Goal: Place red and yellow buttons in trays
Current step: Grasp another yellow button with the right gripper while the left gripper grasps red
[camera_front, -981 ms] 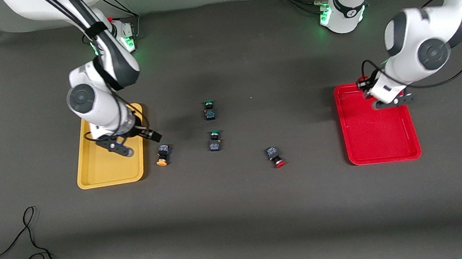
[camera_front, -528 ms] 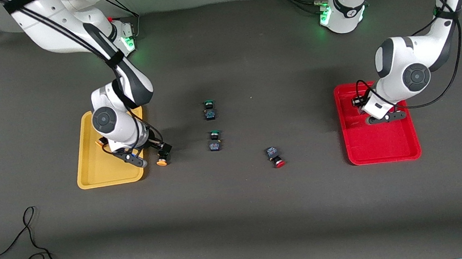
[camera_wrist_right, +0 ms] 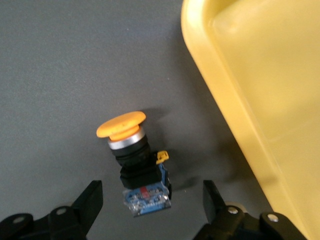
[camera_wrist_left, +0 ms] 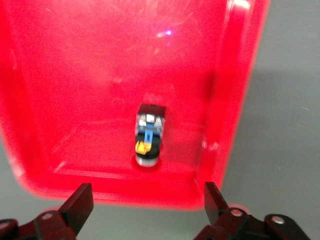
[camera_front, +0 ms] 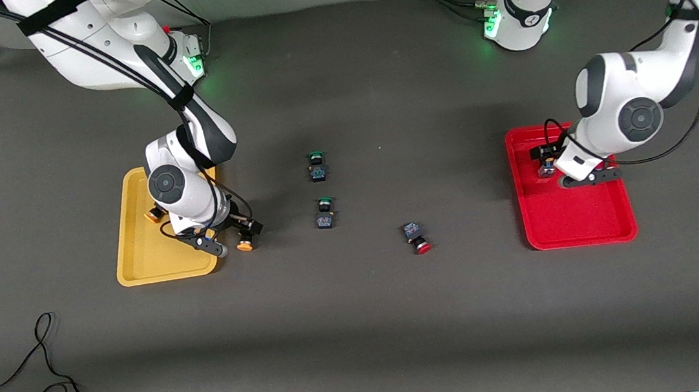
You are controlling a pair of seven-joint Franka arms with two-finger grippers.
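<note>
The left gripper grips the button by its block end (camera_front: 411, 232) next, to place the red-capped button in the red tray (camera_front: 579, 217).
My right gripper (camera_front: 230, 236) is open, low over the table beside the yellow tray (camera_front: 141, 257). Its fingers straddle the block end of an orange-yellow-capped button (camera_front: 244, 241) lying on its side (camera_wrist_right: 132, 155). A second yellow button (camera_front: 152, 215) lies in the yellow tray. My left gripper (camera_front: 560, 169) is open and empty over the red tray (camera_front: 579, 217). A button (camera_front: 545, 168) lies on its side in that tray (camera_wrist_left: 149, 137); I cannot tell its cap colour. A red-capped button (camera_front: 417, 238) lies on the table between the trays.
Two green-capped buttons (camera_front: 316, 165) (camera_front: 324, 213) lie mid-table, one nearer the front camera than the other. A loose black cable (camera_front: 51, 389) lies near the front edge at the right arm's end. The yellow tray's rim (camera_wrist_right: 220, 105) runs close beside the right gripper.
My right gripper moved off the yellow tray to the orange-yellow button on the table and came lower. My left gripper dropped lower over the red tray; a button now shows lying there.
</note>
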